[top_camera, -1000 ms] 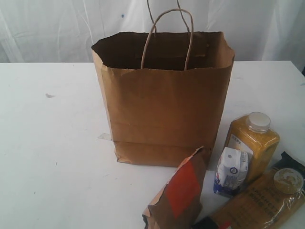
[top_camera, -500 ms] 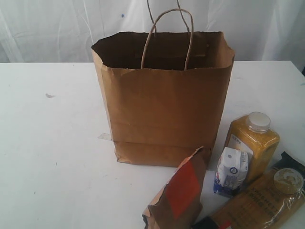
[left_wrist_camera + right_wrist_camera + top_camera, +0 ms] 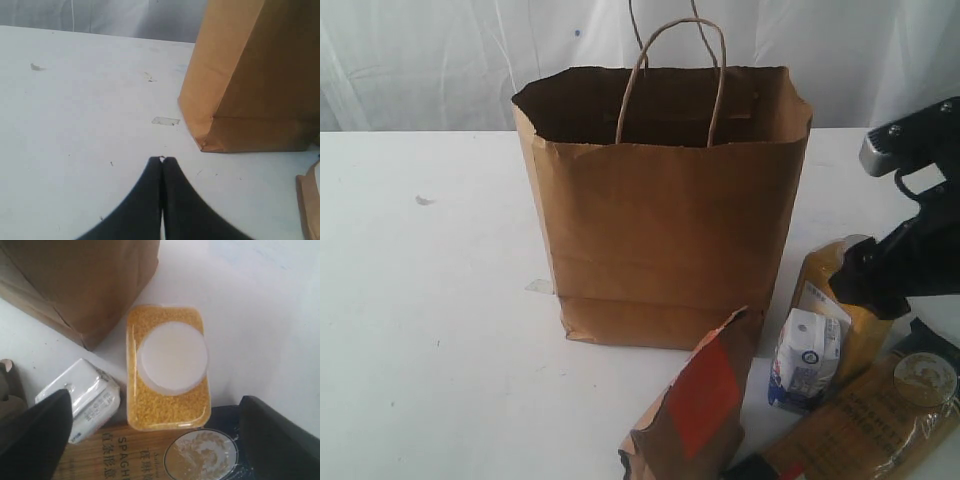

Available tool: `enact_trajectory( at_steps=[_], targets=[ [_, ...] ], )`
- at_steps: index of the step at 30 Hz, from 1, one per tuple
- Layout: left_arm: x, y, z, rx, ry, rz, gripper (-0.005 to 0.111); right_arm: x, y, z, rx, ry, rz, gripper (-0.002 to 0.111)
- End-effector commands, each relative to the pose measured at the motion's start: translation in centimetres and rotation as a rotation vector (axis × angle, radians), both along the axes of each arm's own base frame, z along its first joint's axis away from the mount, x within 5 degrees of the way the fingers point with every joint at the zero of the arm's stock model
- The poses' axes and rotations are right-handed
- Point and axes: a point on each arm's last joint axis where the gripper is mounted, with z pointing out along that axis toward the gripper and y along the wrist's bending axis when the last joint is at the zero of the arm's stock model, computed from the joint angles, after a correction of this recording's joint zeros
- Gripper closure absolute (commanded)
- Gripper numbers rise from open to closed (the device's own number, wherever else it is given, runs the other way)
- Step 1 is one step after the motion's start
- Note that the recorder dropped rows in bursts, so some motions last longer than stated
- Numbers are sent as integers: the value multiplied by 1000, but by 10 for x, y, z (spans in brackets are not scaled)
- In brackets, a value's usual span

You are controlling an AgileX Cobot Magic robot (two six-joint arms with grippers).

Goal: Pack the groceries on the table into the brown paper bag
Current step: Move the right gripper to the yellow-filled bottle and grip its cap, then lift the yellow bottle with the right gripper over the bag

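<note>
My right gripper should next grab the yellow bottle by its upper sides, below the cap, because the small carton (image 3: 807, 360) and the spaghetti packet crowd the bottle's base.
The tall brown paper bag (image 3: 660, 210) stands open in the middle of the table (image 3: 430, 300). At the front right sit the brown pouch with an orange-red label (image 3: 695, 400), the small white-blue carton (image 3: 807, 360), the yellow bottle (image 3: 825, 290) and the spaghetti packet (image 3: 865, 425). My right gripper (image 3: 157, 440) hangs open above the white-capped yellow bottle (image 3: 170, 365), its fingers (image 3: 35, 435) spread wide over the carton (image 3: 82, 400) and the spaghetti packet (image 3: 130, 455). It holds nothing. My left gripper (image 3: 162, 160) is shut and empty, well above the table and out of the exterior view.
The right arm (image 3: 910, 240) hides the bottle's cap in the exterior view. A small strip of tape (image 3: 165, 120) lies on the table by the bag's corner. White curtain hangs behind the table. The pouch's edge (image 3: 309, 200) shows beside the bag.
The right arm has come into the exterior view from the right and now hangs over the yellow bottle. The groceries and the bag have not moved.
</note>
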Motion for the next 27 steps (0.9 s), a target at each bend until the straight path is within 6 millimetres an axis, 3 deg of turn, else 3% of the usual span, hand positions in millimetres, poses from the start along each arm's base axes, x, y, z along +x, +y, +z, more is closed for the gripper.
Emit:
enact_trajectory(
  at_steps=[1,7,17,19,20,25,27],
  targets=[
    [0,0,-1,-7,7,0,107,19,4,-8,-12,16,11,24],
    [0,0,-1,-7,7,0,107,44,8,-26,-40,63,26,24],
    [0,0,-1,-7,7,0,107,63,10,-62,-69,156,27,29],
    [0,0,-1,-7,7,0,107,65,11,-66,-71,156,26,37],
    [0,0,-1,-7,7,0,107,66,11,-66,-69,154,24,51],
    [0,0,-1,-7,7,0,107,64,11,-65,-59,160,20,96],
    [0,0,-1,-7,7,0,107,63,11,-58,-55,142,20,108]
  ],
)
